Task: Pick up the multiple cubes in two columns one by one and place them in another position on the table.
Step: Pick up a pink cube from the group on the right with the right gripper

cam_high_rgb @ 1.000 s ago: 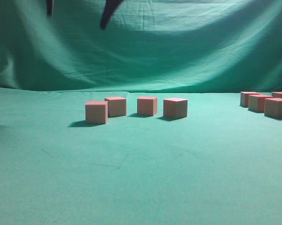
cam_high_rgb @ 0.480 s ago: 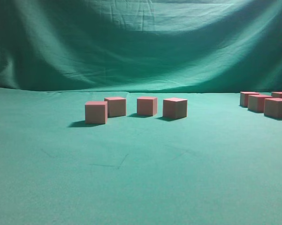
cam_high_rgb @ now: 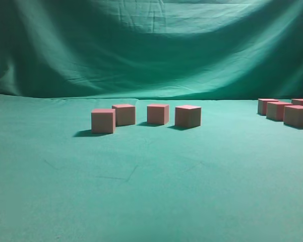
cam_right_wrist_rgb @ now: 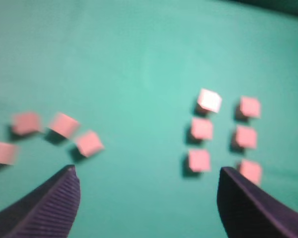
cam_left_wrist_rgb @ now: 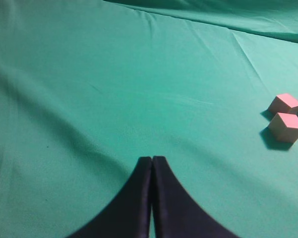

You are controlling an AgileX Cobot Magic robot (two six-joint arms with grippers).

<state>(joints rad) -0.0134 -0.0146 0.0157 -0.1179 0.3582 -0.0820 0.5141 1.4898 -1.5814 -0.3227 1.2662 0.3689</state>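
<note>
I need to carry the next cube out of its column, so my right gripper should grab the cube by its opposite sides.
Several pinkish-red cubes stand in a loose row on the teal table [cam_high_rgb: 151, 191], from the left one [cam_high_rgb: 103, 121] to the right one [cam_high_rgb: 187, 116]. More cubes [cam_high_rgb: 279, 110] sit at the far right. In the blurred right wrist view these form two columns [cam_right_wrist_rgb: 202, 128] [cam_right_wrist_rgb: 246, 136], with the loose row at the left [cam_right_wrist_rgb: 63, 124]. My right gripper [cam_right_wrist_rgb: 148, 171] is open and empty, high above the cloth between the two groups. My left gripper [cam_left_wrist_rgb: 152, 159] is shut and empty over bare cloth, with three cubes [cam_left_wrist_rgb: 286, 127] to its right, one cut by the frame edge. Neither gripper shows in the exterior view.
A draped green cloth backdrop [cam_high_rgb: 151, 50] hangs behind the table. Wide bare cloth lies in front of the cubes and to the left of the row. The right cube group runs to the frame's right edge.
One second ago two dark fingertips showed at the top left of the exterior view; they rose out of frame by half a second ago. The cubes have not moved.
</note>
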